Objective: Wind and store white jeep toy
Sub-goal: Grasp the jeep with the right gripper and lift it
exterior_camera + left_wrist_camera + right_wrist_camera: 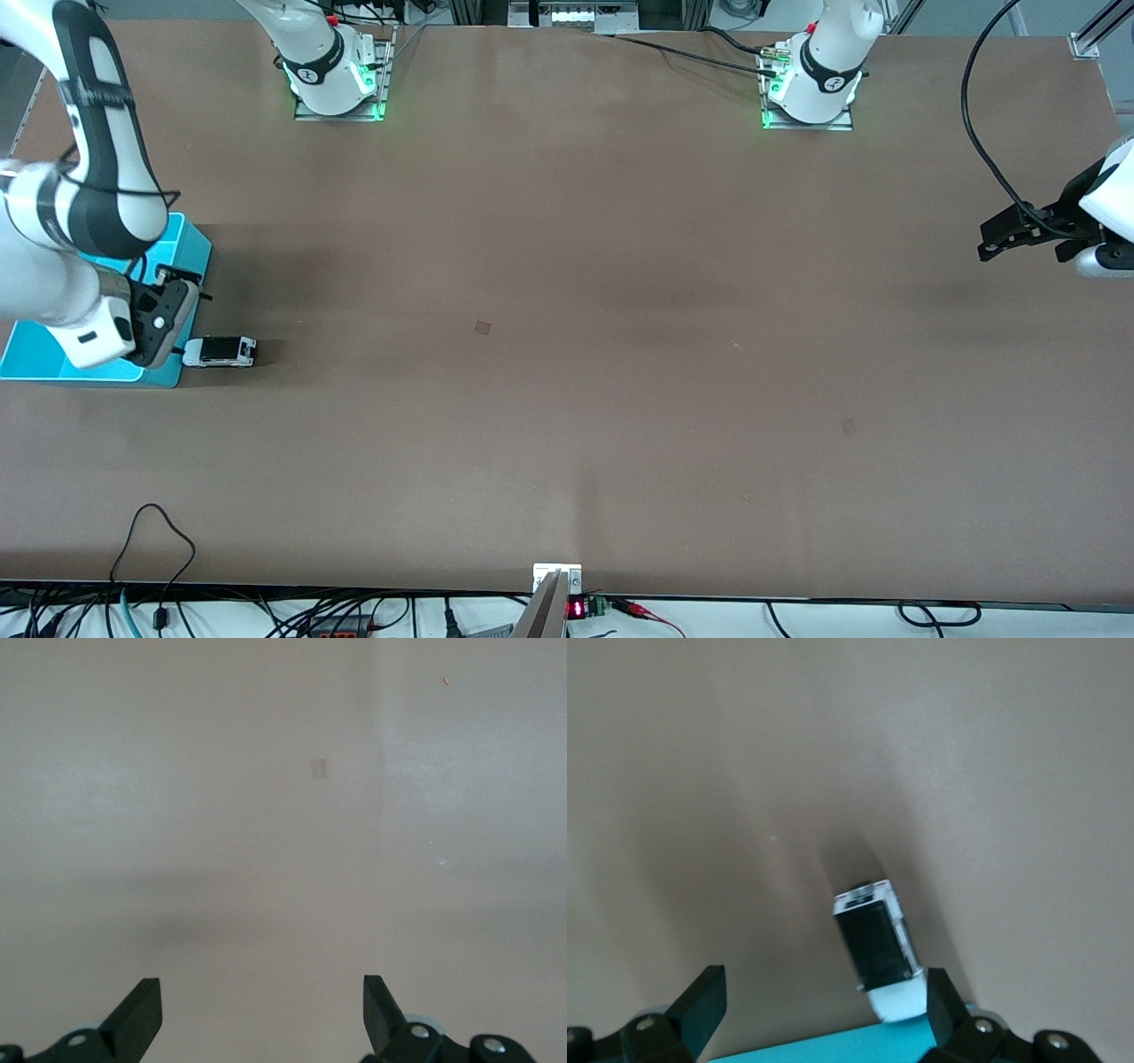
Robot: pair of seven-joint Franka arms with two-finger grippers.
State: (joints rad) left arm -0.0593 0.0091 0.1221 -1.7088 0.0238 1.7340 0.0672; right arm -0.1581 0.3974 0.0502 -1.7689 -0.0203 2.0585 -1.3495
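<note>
The right gripper picks up the white jeep toy by its sides along the black roof (221, 352) (874, 948) next, to store it in the turquoise bin.
The white jeep toy (220, 351), with its black ribbed roof, stands on the table right beside the turquoise bin (193, 246), on the bin's side toward the left arm's end. My right gripper (177, 350) hangs open and empty over that edge of the bin, next to the jeep. In the right wrist view the jeep (877, 948) lies just past the bin's rim (833, 1050), close to one fingertip of the open gripper (824, 1001), untouched. My left gripper (988, 244) waits open and empty over the table's edge at the left arm's end; it also shows in the left wrist view (263, 1005).
The right arm's bulk covers much of the bin. Bare brown table stretches from the jeep to the left arm's end. Cables run along the table's edge nearest the camera, and a small bracket (556, 576) sits at its middle.
</note>
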